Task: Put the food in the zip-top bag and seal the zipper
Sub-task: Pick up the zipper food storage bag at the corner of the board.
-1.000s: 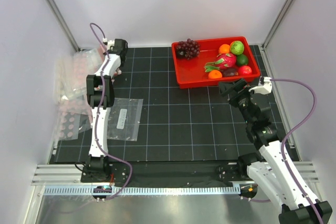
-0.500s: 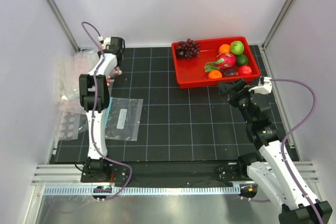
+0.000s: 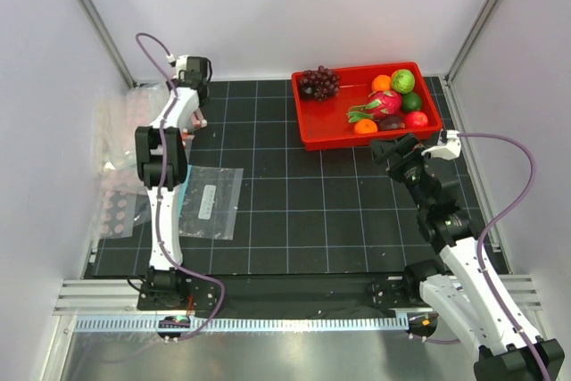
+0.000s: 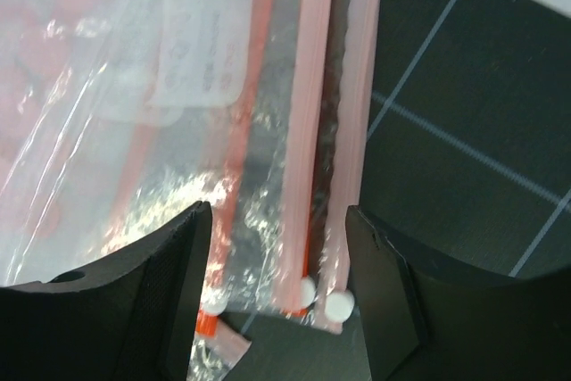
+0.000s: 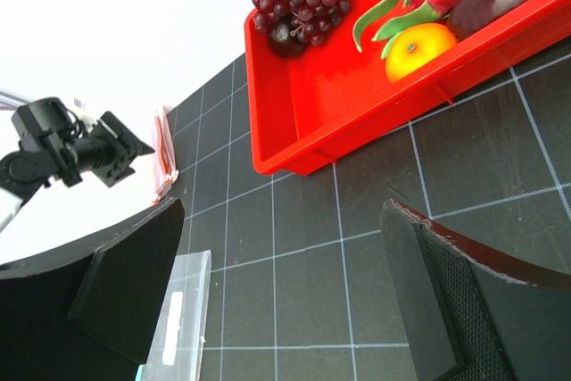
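Note:
The fingers are on both sides of the zipper strips but above the pouches in the left wrist view, so my left gripper should lower its fingers before it closes on the pink zipper strips.
My left gripper (image 4: pixel 277 260) is open at the far left of the mat, its jaws standing either side of the pink zipper (image 4: pixel 300 176) strips of stacked clear pouches. The zip-top bag (image 3: pixel 125 124) lies in that pile; I cannot tell which pouch the jaws straddle. The food sits in a red tray (image 3: pixel 312 128): grape bunch (image 3: pixel 318 82), pink dragon fruit (image 3: pixel 384 103), red round fruit (image 3: pixel 416 119) and dark fruit (image 3: pixel 392 122). My right gripper (image 3: pixel 393 145) hangs open and empty over the mat in front of the tray (image 5: pixel 303 131).
A plain clear bag with a white label (image 3: pixel 207 202) lies flat near the left arm. More dotted pouches (image 3: pixel 118 210) spill over the mat's left edge. Oranges (image 3: pixel 365 127) and green fruits (image 3: pixel 403 80) share the tray. White walls close in on three sides.
My left gripper's jaws have gone from shut to open, and its wrist has shifted slightly left and back. The right arm has stayed put.

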You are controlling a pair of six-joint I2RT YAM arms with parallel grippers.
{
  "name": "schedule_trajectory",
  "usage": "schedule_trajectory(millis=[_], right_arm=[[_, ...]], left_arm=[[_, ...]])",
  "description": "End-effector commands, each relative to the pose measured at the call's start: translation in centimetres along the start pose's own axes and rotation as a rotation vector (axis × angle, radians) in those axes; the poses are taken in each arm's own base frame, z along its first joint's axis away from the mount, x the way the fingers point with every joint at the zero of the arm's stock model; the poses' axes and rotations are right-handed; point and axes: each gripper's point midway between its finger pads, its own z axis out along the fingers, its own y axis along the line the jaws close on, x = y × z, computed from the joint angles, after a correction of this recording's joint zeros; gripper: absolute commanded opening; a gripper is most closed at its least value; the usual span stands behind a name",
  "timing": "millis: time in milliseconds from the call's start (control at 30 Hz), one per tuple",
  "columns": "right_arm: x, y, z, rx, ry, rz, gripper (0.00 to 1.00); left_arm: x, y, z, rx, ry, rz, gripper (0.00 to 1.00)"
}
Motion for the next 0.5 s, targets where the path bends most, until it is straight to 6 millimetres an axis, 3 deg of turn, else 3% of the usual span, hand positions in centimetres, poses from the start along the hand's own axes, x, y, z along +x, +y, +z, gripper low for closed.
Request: schedule_trajectory(millis=[0, 33, 100, 467], right_arm=[[-1.4, 1.6, -0.1, -0.051, -0.037, 0.006, 1.0], [-1.4, 1.6, -0.1, -0.051, -0.037, 0.008, 1.0], [-1.3, 1.6, -0.1, -0.05, -0.036, 0.006, 1.0], [-1.4, 1.7, -0.2, -0.054, -0.038, 0.009, 1.0]], left_arm=[[-0.8, -0.4, 0.7, -0.012, 0.016, -0.001, 0.65], [0.1, -0.4, 1.4, -0.03, 0.036, 0.019, 0.64], [-0.4, -0.2, 1.1, -0.041, 0.041, 0.024, 0.65], [2.2, 0.7, 2.9, -0.1, 0.095, 0.154, 0.64]])
